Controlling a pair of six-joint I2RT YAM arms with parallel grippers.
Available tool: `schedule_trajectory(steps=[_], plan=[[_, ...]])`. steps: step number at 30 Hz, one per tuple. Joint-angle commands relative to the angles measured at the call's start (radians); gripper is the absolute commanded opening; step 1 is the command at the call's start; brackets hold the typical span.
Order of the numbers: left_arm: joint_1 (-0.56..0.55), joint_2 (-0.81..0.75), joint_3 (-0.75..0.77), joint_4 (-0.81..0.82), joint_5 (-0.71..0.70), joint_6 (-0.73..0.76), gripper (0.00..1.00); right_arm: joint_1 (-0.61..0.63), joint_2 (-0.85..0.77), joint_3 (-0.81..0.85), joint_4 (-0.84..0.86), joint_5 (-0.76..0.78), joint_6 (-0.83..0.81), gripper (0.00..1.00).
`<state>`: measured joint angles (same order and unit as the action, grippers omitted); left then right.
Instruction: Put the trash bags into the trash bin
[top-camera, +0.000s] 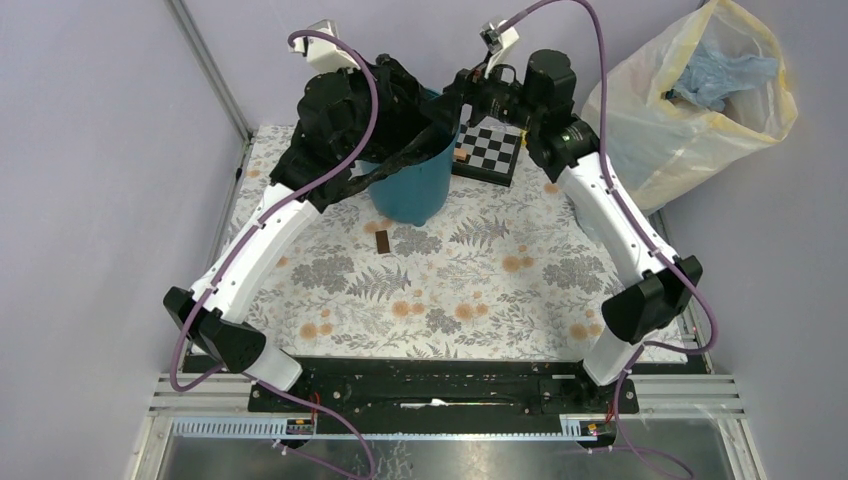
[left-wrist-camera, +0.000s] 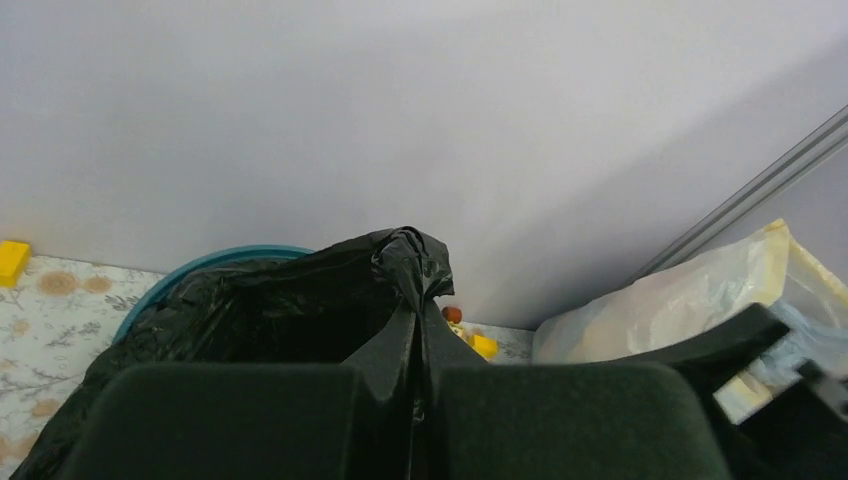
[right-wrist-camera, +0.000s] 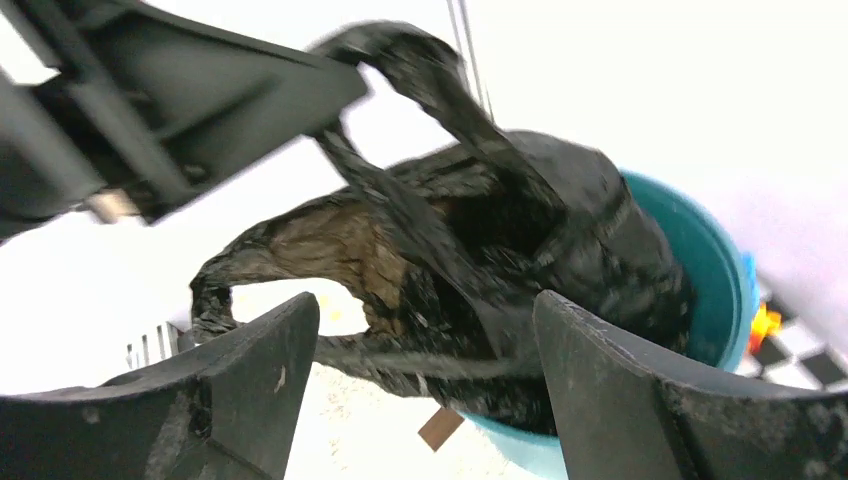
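Observation:
My right gripper grabs the trash bag by its loose fold (top-camera: 418, 147) (right-wrist-camera: 478, 305) next, so the bag's bulk stays free to settle into the bin.
The black trash bag (top-camera: 350, 120) hangs bunched over the left rim of the teal trash bin (top-camera: 415, 190) at the back of the table. My left gripper (top-camera: 385, 90) is shut on the bag's top edge; in the left wrist view the film (left-wrist-camera: 405, 270) is pinched between the pads, with the bin rim (left-wrist-camera: 215, 258) behind. My right gripper (top-camera: 455, 90) is open at the bin's right side, empty. In the right wrist view the bag (right-wrist-camera: 450, 240) drapes into the bin (right-wrist-camera: 715, 270) beyond my spread fingers (right-wrist-camera: 590, 370).
A small brown block (top-camera: 383, 241) lies on the floral table in front of the bin. A checkerboard (top-camera: 490, 152) sits right of the bin. A large translucent sack (top-camera: 700, 100) with blue contents stands at the back right. Small yellow pieces (left-wrist-camera: 483, 345) lie to the left and right of the bin.

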<state>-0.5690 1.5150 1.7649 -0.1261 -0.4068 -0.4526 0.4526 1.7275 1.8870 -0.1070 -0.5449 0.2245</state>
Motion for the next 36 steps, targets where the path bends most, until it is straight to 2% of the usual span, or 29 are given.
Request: schedule_trajectory(steps=[1, 6, 17, 23, 27, 28, 31, 33, 34, 36], plan=[[0.007, -0.013, 0.035, 0.021, 0.033, -0.055, 0.00, 0.060, -0.066, -0.003, 0.138, -0.071, -0.162, 0.84], [0.006, -0.024, 0.050, -0.005, 0.088, -0.106, 0.00, 0.148, -0.052, 0.024, 0.145, 0.035, -0.332, 0.78], [0.006, -0.101, -0.004, -0.018, 0.149, -0.178, 0.00, 0.171, -0.015, -0.021, 0.296, 0.089, -0.409, 0.73], [0.006, -0.116, -0.040, 0.005, 0.214, -0.222, 0.00, 0.186, -0.009, -0.034, 0.319, 0.064, -0.424, 0.64], [0.006, -0.103, -0.040, 0.005, 0.222, -0.224, 0.00, 0.193, -0.015, -0.041, 0.330, 0.056, -0.412, 0.53], [0.006, -0.098, -0.037, 0.003, 0.219, -0.221, 0.00, 0.193, -0.018, -0.048, 0.339, 0.050, -0.406, 0.53], [0.006, -0.082, -0.030, -0.004, 0.207, -0.215, 0.00, 0.196, -0.028, -0.070, 0.361, 0.046, -0.399, 0.64], [0.007, -0.072, -0.025, -0.010, 0.204, -0.216, 0.00, 0.199, -0.032, -0.084, 0.373, 0.069, -0.397, 0.66], [0.008, -0.069, -0.021, -0.013, 0.209, -0.219, 0.00, 0.199, -0.034, -0.088, 0.378, 0.077, -0.396, 0.60], [0.008, -0.064, -0.017, -0.014, 0.223, -0.223, 0.00, 0.199, -0.030, -0.084, 0.372, 0.091, -0.398, 0.36]])
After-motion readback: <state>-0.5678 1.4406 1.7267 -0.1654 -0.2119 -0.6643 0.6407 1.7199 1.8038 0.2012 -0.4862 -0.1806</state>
